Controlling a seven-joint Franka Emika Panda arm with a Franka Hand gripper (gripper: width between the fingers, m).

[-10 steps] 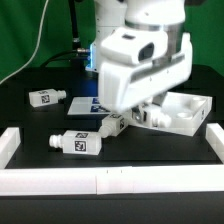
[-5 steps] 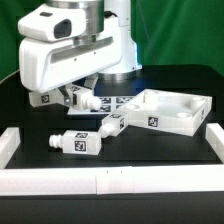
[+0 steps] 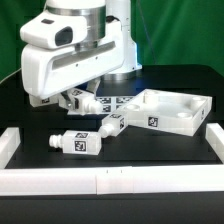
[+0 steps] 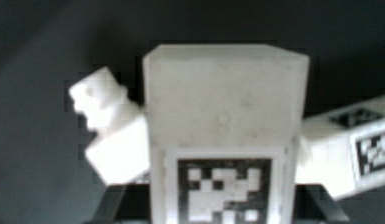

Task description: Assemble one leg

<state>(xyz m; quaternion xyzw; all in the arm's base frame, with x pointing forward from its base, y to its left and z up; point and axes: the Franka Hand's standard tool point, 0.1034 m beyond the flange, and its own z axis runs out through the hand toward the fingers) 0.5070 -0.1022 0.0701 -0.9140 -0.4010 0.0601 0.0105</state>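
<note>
The held leg is hanging above the black table in the exterior view, so my gripper needs to keep holding it. I should move it about 11 cm across, toward the left side of that view, and lower it about 6 cm before letting go.
My gripper is shut on a leg, a stubby white peg with tag marks, at the back on the exterior view's left, just above the black table. In the wrist view the leg fills the middle and its tag faces the camera. My gripper has a dark finger against each side of it. A second leg lies near the front. A third leg lies against the big white panel. A fourth leg peeks out under the arm on the exterior view's left.
A raised white border runs along the front and both sides of the table. The marker board lies to the left of the panel. The arm's bulky white body hides the back left. In the wrist view other white parts lie behind the held leg.
The arm has swung from over the panel to the exterior view's left. Over the last half second it moved down. The loose legs and the panel lie as before.
</note>
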